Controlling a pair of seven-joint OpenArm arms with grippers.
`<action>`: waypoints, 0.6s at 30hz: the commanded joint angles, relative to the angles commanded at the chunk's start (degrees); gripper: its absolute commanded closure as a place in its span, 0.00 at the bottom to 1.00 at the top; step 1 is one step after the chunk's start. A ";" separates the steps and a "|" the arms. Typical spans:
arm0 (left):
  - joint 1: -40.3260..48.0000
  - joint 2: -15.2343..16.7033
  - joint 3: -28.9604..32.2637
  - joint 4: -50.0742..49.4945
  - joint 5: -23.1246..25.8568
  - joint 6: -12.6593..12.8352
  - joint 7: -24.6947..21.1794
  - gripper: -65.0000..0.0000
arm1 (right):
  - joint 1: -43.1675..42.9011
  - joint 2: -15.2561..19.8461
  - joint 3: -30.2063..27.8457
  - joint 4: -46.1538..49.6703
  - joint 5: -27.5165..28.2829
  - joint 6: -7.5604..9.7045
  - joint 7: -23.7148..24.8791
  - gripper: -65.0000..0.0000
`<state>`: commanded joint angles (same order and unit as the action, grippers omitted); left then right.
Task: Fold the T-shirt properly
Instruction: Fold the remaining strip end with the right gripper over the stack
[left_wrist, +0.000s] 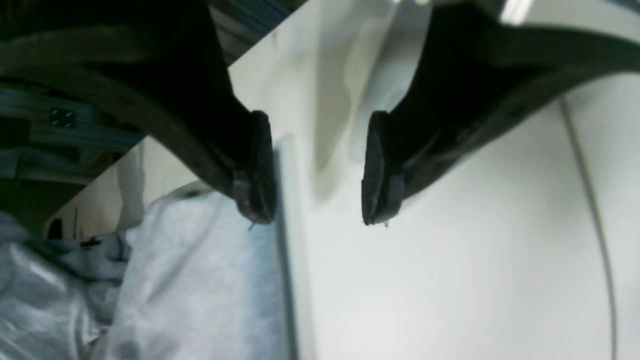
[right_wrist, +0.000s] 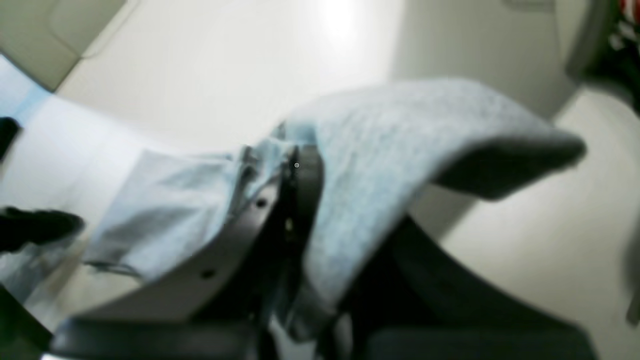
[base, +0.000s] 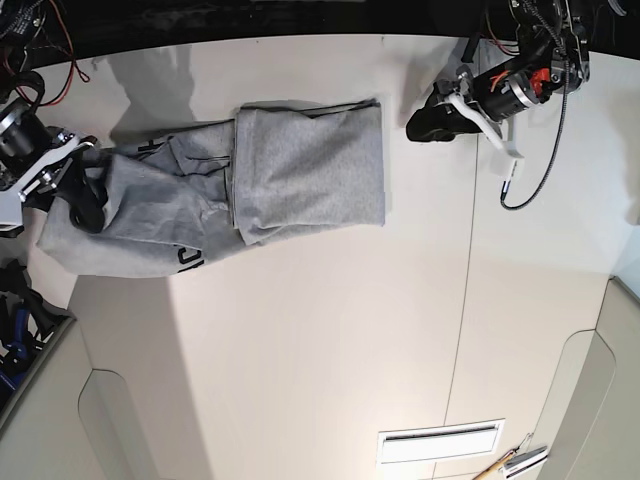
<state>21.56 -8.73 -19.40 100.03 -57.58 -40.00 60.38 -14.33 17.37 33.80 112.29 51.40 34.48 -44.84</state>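
The T-shirt's folded edge (base: 381, 160) is still out of reach of my left fingers, which are over bare white tabletop. My left gripper needs to rise about 5 cm before it closes on the T-shirt.
The light-grey T-shirt (base: 300, 170) lies on the white table (base: 320, 350) at the back left. Its right part is folded over into a flat plain panel, and its left part is bunched, with black lettering (base: 190, 262) showing at the lower edge. My right gripper (base: 90, 205) is at the shirt's left end, shut on the cloth. In the right wrist view the T-shirt (right_wrist: 400, 150) drapes over the closed right gripper (right_wrist: 295, 165). My left gripper (base: 422, 128) hangs open just right of the shirt, holding nothing. In the left wrist view the left gripper (left_wrist: 317, 200) has the T-shirt (left_wrist: 200, 280) beside its left finger.
A black cable (base: 530, 170) loops down from the arm at the back right. A table seam (base: 468, 260) runs front to back. A white slotted plate (base: 440, 440) and some small tools (base: 515, 462) lie near the front edge. Wires (base: 50, 50) hang at the back left.
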 joint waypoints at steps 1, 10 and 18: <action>0.00 0.35 0.00 -0.33 0.00 0.00 -0.61 0.51 | 0.87 -0.33 -0.76 0.22 0.00 0.00 -0.59 1.00; 0.04 2.23 6.08 -0.66 3.82 0.00 -1.53 0.51 | 8.52 -0.44 -21.09 0.20 -6.54 -0.24 -0.59 1.00; 0.02 2.23 12.17 -0.66 6.40 0.00 -4.94 0.51 | 11.10 -5.88 -39.58 -0.24 -16.94 -1.70 0.50 1.00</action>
<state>21.58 -6.50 -7.22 99.37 -51.18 -40.00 55.44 -3.22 11.49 -5.78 112.05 34.46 32.77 -44.34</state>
